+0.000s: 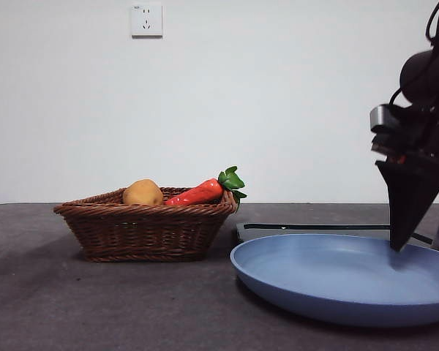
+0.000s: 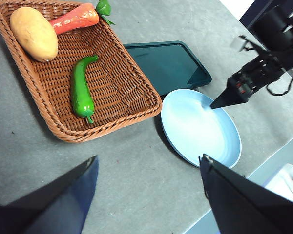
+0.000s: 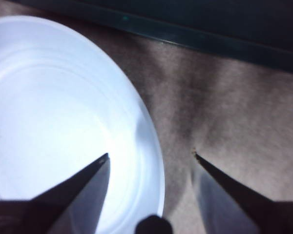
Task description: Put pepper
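Observation:
The robot needs to get the blue plate ready for the pepper, so its right gripper should next grab the plate (image 3: 49, 107) by its rim (image 3: 151, 161).
The green pepper (image 2: 80, 87) lies in the brown wicker basket (image 2: 136, 114), next to a potato (image 2: 33, 33) and a red carrot-like vegetable (image 2: 74, 17). In the front view the basket's wall (image 1: 146, 230) hides the pepper. My left gripper (image 2: 147, 158) is open and empty, high above the table near the basket. My right gripper (image 3: 151, 155) is open and empty. It hangs low over the rim of the blue plate (image 3: 49, 107), one jaw over the plate and one over the table. It also shows in the front view (image 1: 421, 245) and the left wrist view (image 2: 219, 101).
The blue plate (image 1: 336, 281) lies right of the basket. A dark green flat tray (image 2: 168, 63) lies behind the plate, beside the basket. The potato (image 1: 143, 193) and the red vegetable (image 1: 199, 193) rise above the basket rim. The table's edge (image 2: 263, 161) runs beyond the plate.

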You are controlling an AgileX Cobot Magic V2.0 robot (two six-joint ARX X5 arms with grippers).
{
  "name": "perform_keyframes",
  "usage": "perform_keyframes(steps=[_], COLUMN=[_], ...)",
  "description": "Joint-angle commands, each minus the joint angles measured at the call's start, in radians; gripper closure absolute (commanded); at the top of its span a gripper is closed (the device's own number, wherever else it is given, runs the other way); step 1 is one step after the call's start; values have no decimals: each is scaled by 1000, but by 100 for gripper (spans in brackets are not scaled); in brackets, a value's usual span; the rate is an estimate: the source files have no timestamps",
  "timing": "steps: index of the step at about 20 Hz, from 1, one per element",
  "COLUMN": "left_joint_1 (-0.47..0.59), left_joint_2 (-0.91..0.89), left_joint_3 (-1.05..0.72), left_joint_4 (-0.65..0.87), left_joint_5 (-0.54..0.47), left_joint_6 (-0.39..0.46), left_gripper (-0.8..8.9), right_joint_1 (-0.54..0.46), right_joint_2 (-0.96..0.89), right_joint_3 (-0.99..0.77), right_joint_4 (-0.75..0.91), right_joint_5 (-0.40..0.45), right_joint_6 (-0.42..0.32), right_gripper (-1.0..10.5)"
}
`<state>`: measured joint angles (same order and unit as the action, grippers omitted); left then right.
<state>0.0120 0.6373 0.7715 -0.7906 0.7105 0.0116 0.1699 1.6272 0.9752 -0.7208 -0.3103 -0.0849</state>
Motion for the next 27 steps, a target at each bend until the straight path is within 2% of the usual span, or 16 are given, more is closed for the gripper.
perform_keyframes(steps=[1, 8, 14, 17, 21, 27], left_joint_1=[0, 0, -1, -15, -87, -259], left_joint_2=[2, 2, 3, 21, 126, 405], left_joint_3=[16, 16, 16, 20, 66, 209], left_joint_4=[11, 12, 38, 93, 124, 188], left_joint_5=[5, 2, -4, -27, -84, -280], left_joint_6=[11, 11, 8, -33, -37, -22], left_gripper=[450, 451, 452, 452, 452, 452], right_joint_1=[3, 3, -4, -14, -35, -61], right_joint_2=[34, 84, 47, -51, -254, -528], right_joint_3=[15, 15, 15, 15, 16, 19], right_joint_4=[14, 13, -28, -71, -135, -183], right_joint_5=[3, 2, 2, 0, -4, -5], right_joint_6=[-10, 3, 25, 35, 52, 97], right_gripper=[722, 936, 943, 943, 943, 943])
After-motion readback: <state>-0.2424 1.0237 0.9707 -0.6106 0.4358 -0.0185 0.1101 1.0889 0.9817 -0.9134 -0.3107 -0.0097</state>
